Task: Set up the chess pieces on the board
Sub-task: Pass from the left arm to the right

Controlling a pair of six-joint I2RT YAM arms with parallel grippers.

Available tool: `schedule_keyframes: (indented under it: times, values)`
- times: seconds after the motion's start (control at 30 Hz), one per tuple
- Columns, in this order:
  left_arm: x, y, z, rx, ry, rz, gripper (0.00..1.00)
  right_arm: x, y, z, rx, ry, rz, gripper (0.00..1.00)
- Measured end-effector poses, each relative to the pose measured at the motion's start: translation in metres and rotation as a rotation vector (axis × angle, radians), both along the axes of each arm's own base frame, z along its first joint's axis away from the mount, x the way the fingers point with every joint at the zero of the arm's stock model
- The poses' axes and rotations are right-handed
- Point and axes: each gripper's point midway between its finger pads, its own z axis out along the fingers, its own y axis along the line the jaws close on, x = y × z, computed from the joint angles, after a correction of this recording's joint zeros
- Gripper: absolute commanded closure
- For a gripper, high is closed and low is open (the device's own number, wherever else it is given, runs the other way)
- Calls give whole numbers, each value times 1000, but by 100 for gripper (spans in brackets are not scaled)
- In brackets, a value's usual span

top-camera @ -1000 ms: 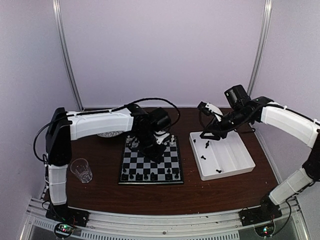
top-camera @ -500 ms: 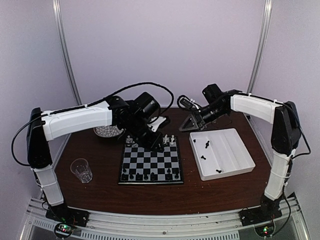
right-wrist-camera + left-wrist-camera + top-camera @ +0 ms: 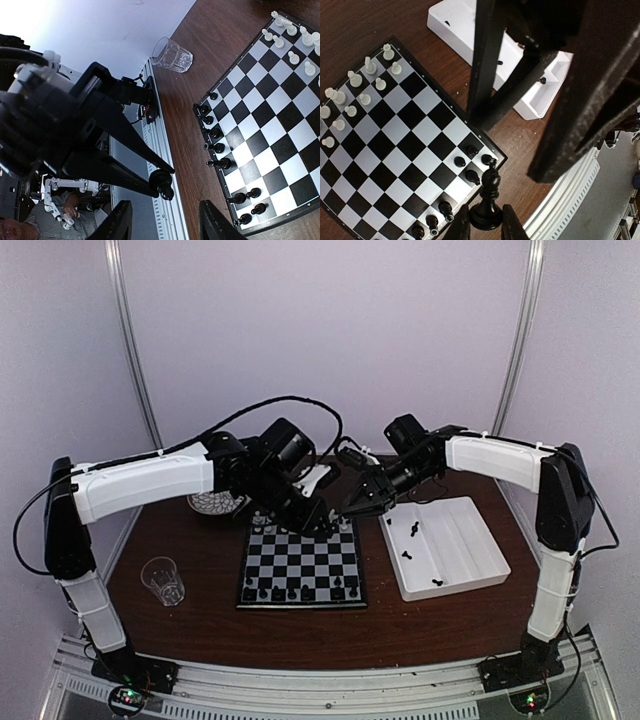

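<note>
The black bishop needs to be grabbed next by its narrow head (image 3: pixel 166 193) with my right gripper, so that the bishop's base stays free to stand on the board.
The board (image 3: pixel 300 562) lies mid-table, with white chess pieces (image 3: pixel 262 527) along its far rows and black ones (image 3: pixel 300 592) on the near row. My left gripper (image 3: pixel 485 223) is shut on the base of a black bishop (image 3: pixel 490 192), held up over the board's far right corner. In the overhead view this left gripper (image 3: pixel 323 524) nearly meets my right gripper (image 3: pixel 352 508). The right gripper (image 3: pixel 166 220) is open, and the held bishop (image 3: pixel 163 184) hangs just ahead of its fingers. Four black pieces (image 3: pixel 408 531) lie in the white tray (image 3: pixel 470 575).
A round patterned plate (image 3: pixel 213 505) sits behind the board at the left. A drinking glass (image 3: pixel 163 580) stands left of the board, also visible as the glass (image 3: pixel 172 54) in the right wrist view. The metal rail (image 3: pixel 320 680) runs along the near edge.
My right arm swung left from above the tray to the board's far right corner. My left gripper lifted off the board with the bishop and turned toward it.
</note>
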Motion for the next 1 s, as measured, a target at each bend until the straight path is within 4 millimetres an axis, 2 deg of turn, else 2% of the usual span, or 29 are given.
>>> schedule_keyframes:
  times: [0.2,0.37,0.57,0.67,0.8,0.9,1.0]
  values:
    - [1,-5,9,-40,-7,-2,82,-1,4,1,13,22,-2,52]
    - [1,-6,9,-44,-6,-2,82,-4,11,5,39,43,9,60]
    - [1,-5,11,-47,-9,2,82,-13,19,3,60,88,28,63]
    - [1,-5,13,-54,-14,4,82,-13,21,5,72,86,33,70]
    - [1,-5,16,-61,-21,5,82,-14,22,5,75,96,32,87]
    - [2,-6,17,-66,-28,7,81,-14,21,3,73,101,30,93]
    - [3,-6,16,-62,-28,9,67,-13,21,2,74,97,29,95]
